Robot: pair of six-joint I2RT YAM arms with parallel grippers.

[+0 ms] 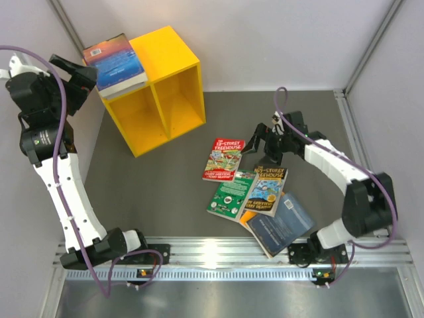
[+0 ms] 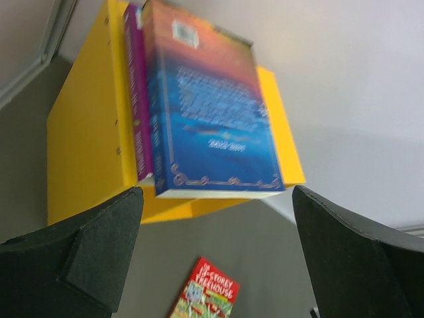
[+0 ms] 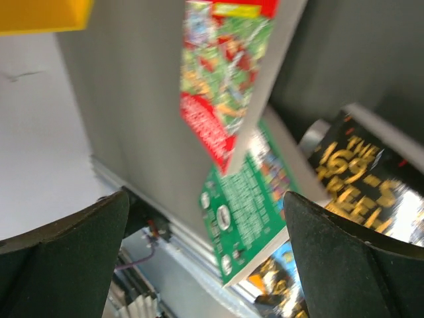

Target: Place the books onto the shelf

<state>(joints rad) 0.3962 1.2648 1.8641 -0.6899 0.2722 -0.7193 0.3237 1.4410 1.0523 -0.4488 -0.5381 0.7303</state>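
My right gripper needs to grab the red Treehouse book next by its long page edge (image 1: 239, 159) (image 3: 266, 85), so that the book's spine side stays free for my left gripper.
The yellow shelf (image 1: 173, 79) stands at the back left with both compartments facing the table. A stack of books (image 1: 116, 61) lies on its top, a blue cover (image 2: 212, 106) uppermost and a purple book (image 2: 138, 99) under it. My left gripper (image 1: 86, 78) hangs open just left of that stack, holding nothing (image 2: 215, 258). On the table lie a red Treehouse book (image 1: 223, 159), a green book (image 1: 232, 195), a dark Treehouse book (image 1: 265, 189) and a dark blue book (image 1: 285, 222). My right gripper (image 1: 263, 149) is open just right of the red book (image 3: 225, 86), empty.
Grey walls close in the table on the left, back and right. An aluminium rail (image 1: 232, 255) runs along the near edge by the arm bases. An orange cover edge (image 1: 255, 232) shows under the dark blue book.
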